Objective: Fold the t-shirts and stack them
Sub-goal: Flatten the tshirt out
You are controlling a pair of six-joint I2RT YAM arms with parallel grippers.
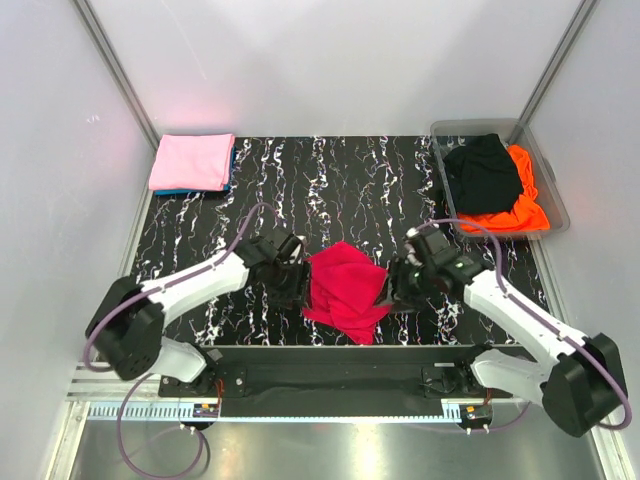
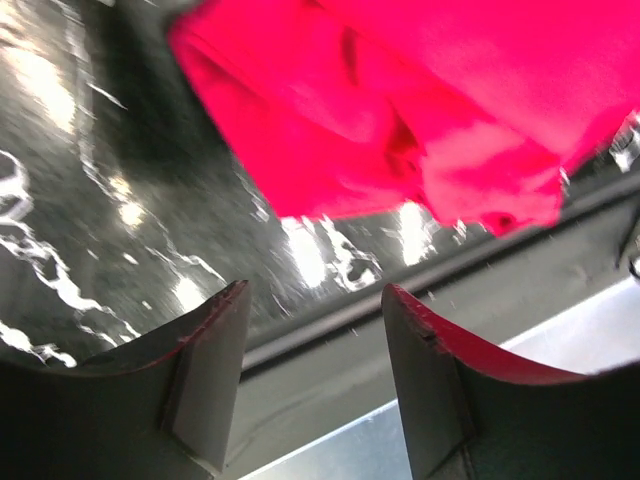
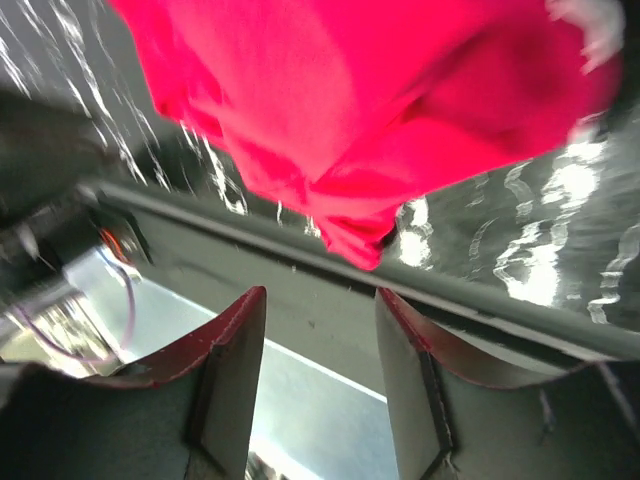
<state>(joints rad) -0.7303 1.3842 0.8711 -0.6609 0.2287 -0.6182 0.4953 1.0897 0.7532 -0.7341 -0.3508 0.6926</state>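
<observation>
I will next grab the crumpled red t-shirt with my right gripper by the edge opposite my left gripper, then lift and spread the t-shirt for folding.
A crumpled crimson-red t-shirt [image 1: 345, 290] lies on the black marbled table near the front edge, between my two grippers. It also shows in the left wrist view [image 2: 400, 100] and in the right wrist view [image 3: 350, 110]. My left gripper [image 1: 295, 285] is open and empty at the shirt's left edge, seen from its wrist [image 2: 315, 300]. My right gripper [image 1: 392, 288] is open and empty at the shirt's right edge, seen from its wrist [image 3: 320, 305]. A folded light pink t-shirt [image 1: 192, 161] lies on a blue t-shirt [image 1: 190, 191] at the back left. A black t-shirt [image 1: 483, 172] and a bright orange t-shirt [image 1: 520, 208] lie in the bin.
A clear plastic bin [image 1: 552, 190] stands at the back right corner. White walls close in the table on the left, back and right. The table's front rail [image 1: 340, 352] runs just below the red shirt.
</observation>
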